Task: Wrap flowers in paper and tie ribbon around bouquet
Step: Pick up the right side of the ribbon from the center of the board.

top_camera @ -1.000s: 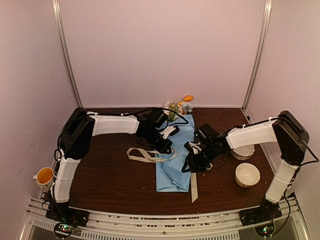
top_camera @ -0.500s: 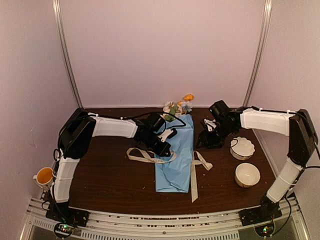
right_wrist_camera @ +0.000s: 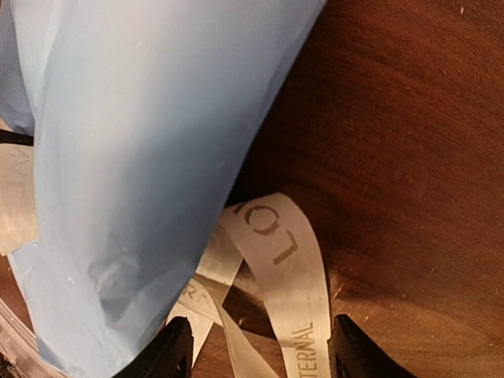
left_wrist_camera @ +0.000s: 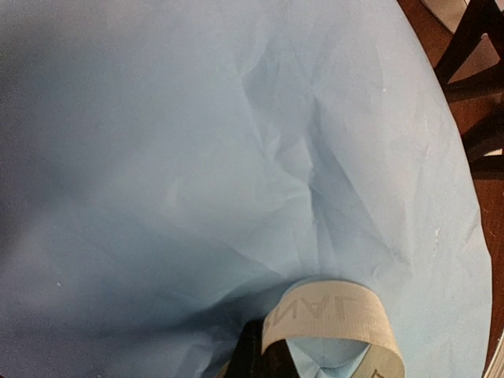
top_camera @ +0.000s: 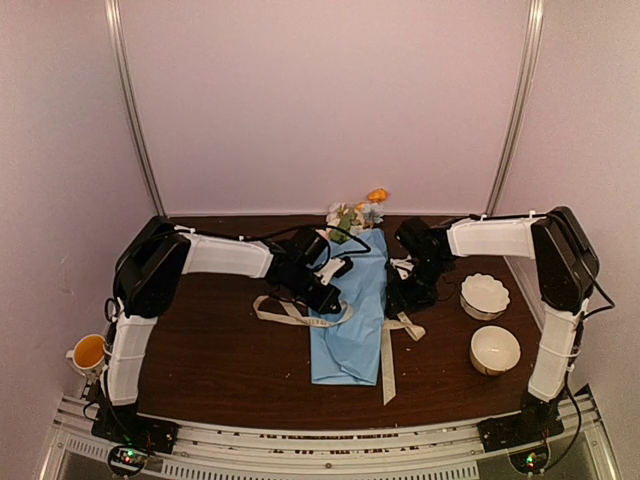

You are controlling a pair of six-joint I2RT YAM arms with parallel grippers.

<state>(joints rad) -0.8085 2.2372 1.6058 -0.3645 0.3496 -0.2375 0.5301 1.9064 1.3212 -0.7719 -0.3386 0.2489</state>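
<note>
I should grab the lettered ribbon beside the blue paper with my right gripper. It can then be brought across the top of the paper, while my left gripper holds the other side of the ribbon.
The bouquet lies in mid-table, a blue paper cone with the flowers poking out at its far end. The cream ribbon runs under it and comes out on the right. My left gripper rests on the cone's left side, shut on a loop of ribbon. My right gripper hovers at the cone's right edge, open. In the right wrist view its fingertips straddle a printed strip of ribbon lying on the table without pinching it.
Two white bowls stand at the right, one scalloped and one plain. A white cup, orange inside, stands at the table's left edge. Walls close in on three sides.
My right gripper opened and left the ribbon's right end on the table. It swung toward the back right, then came back to the cone's right edge. The left arm barely moved.
</note>
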